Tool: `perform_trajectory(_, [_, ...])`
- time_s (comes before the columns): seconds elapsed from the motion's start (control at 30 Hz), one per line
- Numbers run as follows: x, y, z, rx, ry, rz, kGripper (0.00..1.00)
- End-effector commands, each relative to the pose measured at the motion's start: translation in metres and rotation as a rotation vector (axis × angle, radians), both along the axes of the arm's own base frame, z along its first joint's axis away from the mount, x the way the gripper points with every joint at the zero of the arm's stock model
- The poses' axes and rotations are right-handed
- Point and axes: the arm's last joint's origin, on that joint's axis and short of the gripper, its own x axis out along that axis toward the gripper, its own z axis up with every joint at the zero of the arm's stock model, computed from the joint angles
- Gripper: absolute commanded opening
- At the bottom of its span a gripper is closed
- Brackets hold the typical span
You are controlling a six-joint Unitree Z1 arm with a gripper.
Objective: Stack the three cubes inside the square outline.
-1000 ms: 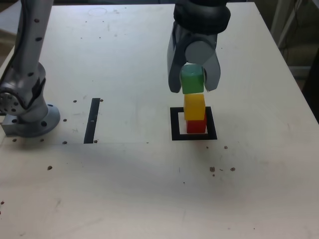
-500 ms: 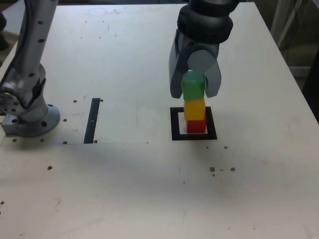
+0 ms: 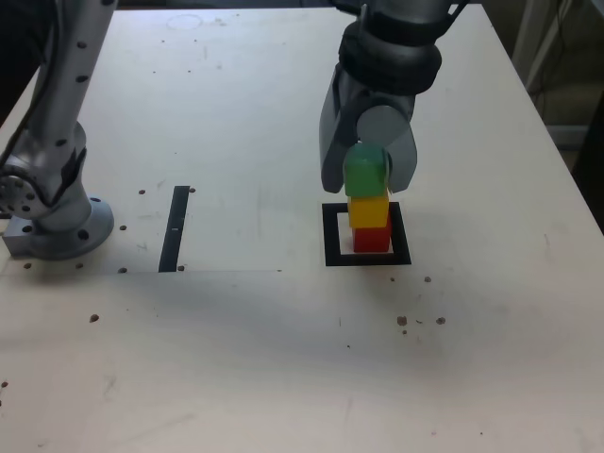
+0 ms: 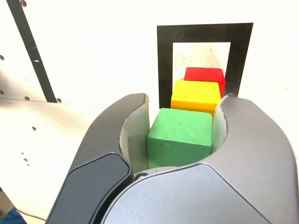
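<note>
The green cube's base is over the yellow cube (image 3: 369,210) but still slightly above its top, so it is too early for my gripper to open and it should lower the green cube next.
In the exterior view the red cube (image 3: 372,239) sits inside the square outline (image 3: 330,236), with the yellow cube (image 3: 369,210) on top of it. The green cube (image 3: 365,176) is slightly above the yellow one, over a two-high column. My gripper (image 3: 367,181) hangs over the column, shut on the green cube with a finger on each side. The wrist view shows the green cube (image 4: 180,137) between the grey fingers of the gripper (image 4: 186,103). Beyond it lie the yellow cube (image 4: 195,98), the red cube (image 4: 204,74) and the black outline (image 4: 164,60).
A thin black strip (image 3: 175,226) lies on the pale table, to the exterior view's left of the outline; it also shows in the wrist view as a strip (image 4: 28,46). The arm's grey base (image 3: 52,222) stands at the left edge. Small dark specks dot the tabletop.
The gripper has come down with the green cube, narrowing the gap above the yellow cube until the green one is just above it. The red and yellow cubes stayed put.
</note>
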Motion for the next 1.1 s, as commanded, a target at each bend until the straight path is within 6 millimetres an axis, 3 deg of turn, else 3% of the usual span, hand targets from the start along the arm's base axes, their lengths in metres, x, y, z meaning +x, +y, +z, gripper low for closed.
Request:
perform_trajectory(0.0, [0.0013,0.0008,-0.0034,0.002,0.010,0.000,0.20])
perform_trajectory(0.13, [0.0025,0.0013,-0.0051,0.003,0.010,0.000,0.25])
perform_trajectory(0.37, [0.0053,0.0012,-0.0081,0.001,-0.002,-0.003,0.26])
perform_trajectory(0.6, [0.0052,0.0011,-0.0086,0.000,0.001,-0.003,0.37])
perform_trajectory(0.7, [0.0057,0.0010,-0.0079,-0.002,-0.003,-0.002,0.47])
perform_trajectory(0.93, [0.0052,0.0010,-0.0046,-0.004,-0.013,-0.002,0.94])
perform_trajectory(1.07, [0.0043,0.0012,-0.0039,-0.001,-0.014,-0.003,0.99])
